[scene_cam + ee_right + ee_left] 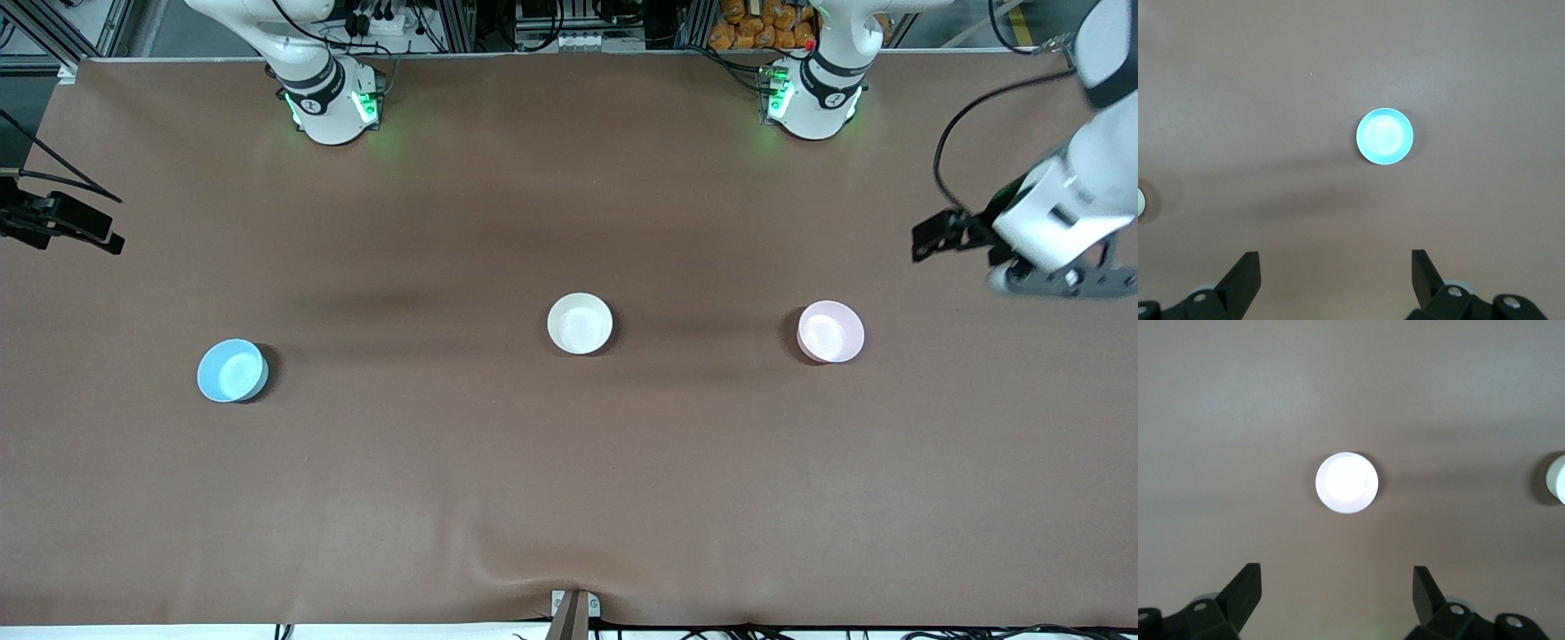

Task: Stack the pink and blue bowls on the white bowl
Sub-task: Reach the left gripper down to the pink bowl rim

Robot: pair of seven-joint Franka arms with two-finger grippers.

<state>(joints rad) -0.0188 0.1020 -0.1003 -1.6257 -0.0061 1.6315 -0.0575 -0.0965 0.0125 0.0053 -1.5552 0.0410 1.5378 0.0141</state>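
Observation:
The left gripper grabs the pink bowl by its rim [831, 302] next, to stack the pale pink bowl on the white bowl [580, 323].
The white bowl [580, 323] stands at the table's middle. The pale pink bowl [830, 332] stands beside it toward the left arm's end, and the sky blue bowl [232, 370] toward the right arm's end, slightly nearer the front camera. All three are upright and apart. My left gripper [1062, 280] hangs open and empty high over the left arm's end; its wrist view shows the pink bowl [1347, 483] between and ahead of its gripper [1337, 577]. My right gripper [1335, 260] is open and empty, high over the right arm's end, with the blue bowl [1384, 137] ahead.
The brown table cover [569, 462] is bare around the bowls. The white bowl's rim shows at the edge of the left wrist view [1558, 477]. The right arm's black wrist mount [62, 222] shows at the front view's edge.

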